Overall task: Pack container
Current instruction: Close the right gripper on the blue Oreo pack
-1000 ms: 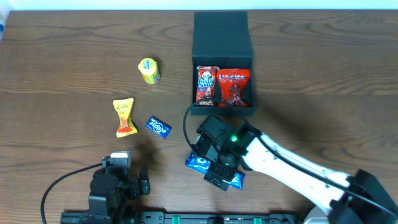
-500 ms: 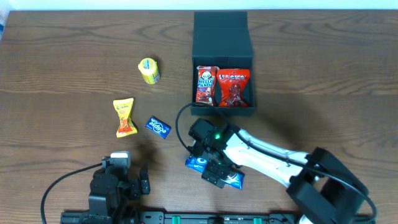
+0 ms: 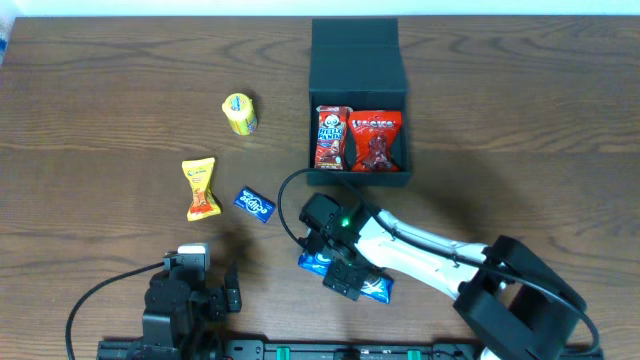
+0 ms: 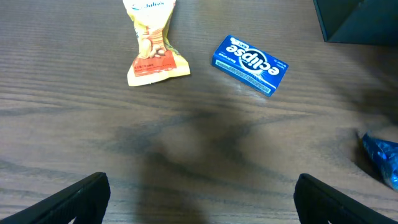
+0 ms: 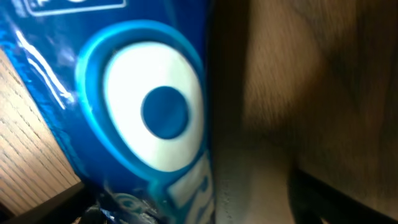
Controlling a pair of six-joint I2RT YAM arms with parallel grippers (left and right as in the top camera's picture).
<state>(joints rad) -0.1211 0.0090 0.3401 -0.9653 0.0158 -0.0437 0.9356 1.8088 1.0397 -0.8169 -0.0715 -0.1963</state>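
I can close my right gripper on the blue packet [image 5: 149, 112] now. Its fingers reach down on both sides of the packet's lettered part [image 5: 155, 200], close to the wood of the table.
The container [image 3: 358, 178], a dark teal box with its lid flap folded back, stands at the back centre and holds two red snack packets [image 3: 333, 135] [image 3: 377, 138]. In front of it a blue packet [image 3: 374, 289] lies on the table under my right gripper [image 3: 345, 272]. The right wrist view shows that blue packet [image 5: 149, 112] filling the left half between my open right gripper [image 5: 193, 208] jaws. My left gripper [image 3: 190, 295] rests at the near left edge. In the left wrist view, that left gripper [image 4: 202, 199] is open over bare wood.
A yellow round snack [image 3: 239, 113], a yellow-orange packet [image 3: 200, 188] and a blue gum box [image 3: 255, 204] lie left of the container. The left wrist view shows the gum box [image 4: 250, 65], the yellow-orange packet [image 4: 152, 50] and the container's corner [image 4: 360, 22].
My right gripper has shifted a little left and down over the blue packet, and the arm behind it has swung round. The left arm has not moved.
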